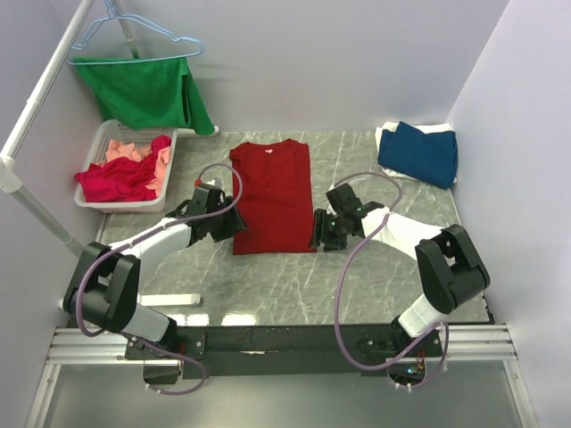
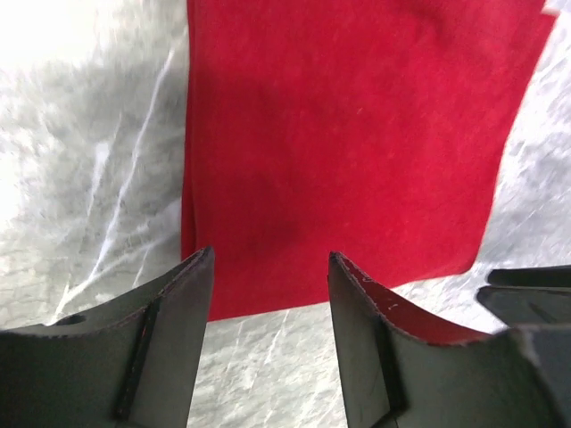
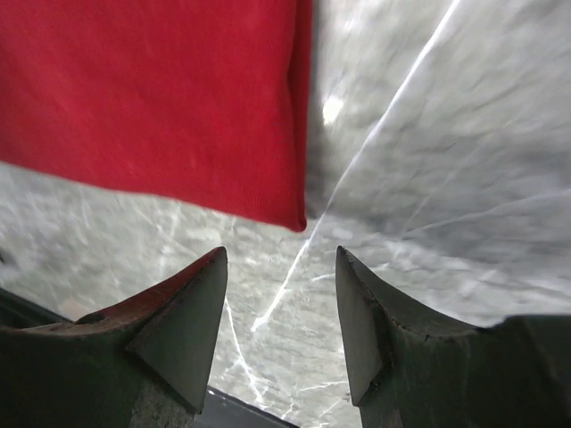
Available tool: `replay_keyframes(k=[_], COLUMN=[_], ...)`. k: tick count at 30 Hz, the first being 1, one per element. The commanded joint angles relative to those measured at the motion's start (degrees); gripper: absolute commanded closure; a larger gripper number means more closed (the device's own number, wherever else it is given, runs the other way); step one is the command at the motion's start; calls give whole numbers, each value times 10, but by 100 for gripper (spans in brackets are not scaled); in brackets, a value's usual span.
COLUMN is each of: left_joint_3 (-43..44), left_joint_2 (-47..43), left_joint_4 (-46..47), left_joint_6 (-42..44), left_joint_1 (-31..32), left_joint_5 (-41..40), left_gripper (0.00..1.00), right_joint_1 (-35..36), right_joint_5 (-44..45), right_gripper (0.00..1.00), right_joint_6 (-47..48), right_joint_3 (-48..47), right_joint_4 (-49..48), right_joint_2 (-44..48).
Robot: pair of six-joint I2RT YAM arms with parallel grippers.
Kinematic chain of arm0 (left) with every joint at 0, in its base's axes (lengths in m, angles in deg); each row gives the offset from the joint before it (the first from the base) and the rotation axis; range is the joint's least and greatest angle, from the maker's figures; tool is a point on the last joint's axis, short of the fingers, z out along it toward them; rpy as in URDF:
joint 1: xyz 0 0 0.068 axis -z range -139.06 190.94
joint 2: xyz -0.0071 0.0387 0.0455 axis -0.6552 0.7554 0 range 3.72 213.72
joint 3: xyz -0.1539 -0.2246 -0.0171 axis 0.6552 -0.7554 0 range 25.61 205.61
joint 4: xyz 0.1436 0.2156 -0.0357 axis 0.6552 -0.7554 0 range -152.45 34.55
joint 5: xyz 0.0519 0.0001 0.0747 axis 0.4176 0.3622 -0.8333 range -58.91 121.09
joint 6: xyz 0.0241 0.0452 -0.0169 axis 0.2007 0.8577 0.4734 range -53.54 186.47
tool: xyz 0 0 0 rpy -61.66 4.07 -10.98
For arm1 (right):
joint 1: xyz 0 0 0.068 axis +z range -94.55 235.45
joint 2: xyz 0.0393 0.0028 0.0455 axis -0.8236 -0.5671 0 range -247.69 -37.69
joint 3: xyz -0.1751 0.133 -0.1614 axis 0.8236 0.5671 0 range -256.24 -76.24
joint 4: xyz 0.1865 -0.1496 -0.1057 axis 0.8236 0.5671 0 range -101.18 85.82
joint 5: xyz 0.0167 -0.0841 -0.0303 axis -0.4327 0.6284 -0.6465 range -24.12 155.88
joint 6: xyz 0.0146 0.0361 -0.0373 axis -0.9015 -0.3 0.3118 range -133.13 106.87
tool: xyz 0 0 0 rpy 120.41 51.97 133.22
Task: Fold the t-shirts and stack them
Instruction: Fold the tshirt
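Observation:
The deep-red t-shirt (image 1: 272, 196) needs its hem folded over toward the collar, so my right gripper should next grab the t-shirt by its near hem corner (image 1: 313, 250).
A large deep-red t-shirt (image 1: 272, 196) lies flat in a long folded rectangle at the table's middle, collar at the far end. My left gripper (image 1: 234, 228) is open and empty just over its near left corner; the shirt's near hem (image 2: 348, 178) shows beyond its jaws. My right gripper (image 1: 318, 235) is open and empty beside the near right corner (image 3: 285, 209). A dark blue t-shirt (image 1: 419, 153) lies folded on a white one (image 1: 391, 135) at the far right. Crimson (image 1: 120, 181) and salmon-pink (image 1: 125, 150) shirts fill a basket.
The white basket (image 1: 100, 143) stands at the far left. A green garment (image 1: 147, 89) hangs on a light-blue wire hanger (image 1: 134, 31) from a white rail (image 1: 45, 89). The grey marble table (image 1: 357, 276) ends at walls on both sides.

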Motion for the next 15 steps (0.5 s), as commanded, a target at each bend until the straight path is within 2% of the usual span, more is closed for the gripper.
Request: replay_keyframes(k=[1, 7, 15], left_joint_3=[-24, -23, -8], left_joint_2=[10, 46, 57], left_joint_4=[64, 71, 20], left_joint_6=[-7, -5, 5], left_joint_1=[-2, -2, -1], left_joint_5=[29, 34, 6], left_gripper=[41, 42, 43], right_joint_1=[15, 18, 18], right_joint_5=[-30, -23, 3], right_gripper=[41, 44, 47], right_joint_6=[-12, -11, -14], right_joint_3=[22, 26, 19], right_joint_4=[-80, -95, -91], right_joint_2=[-5, -51, -83])
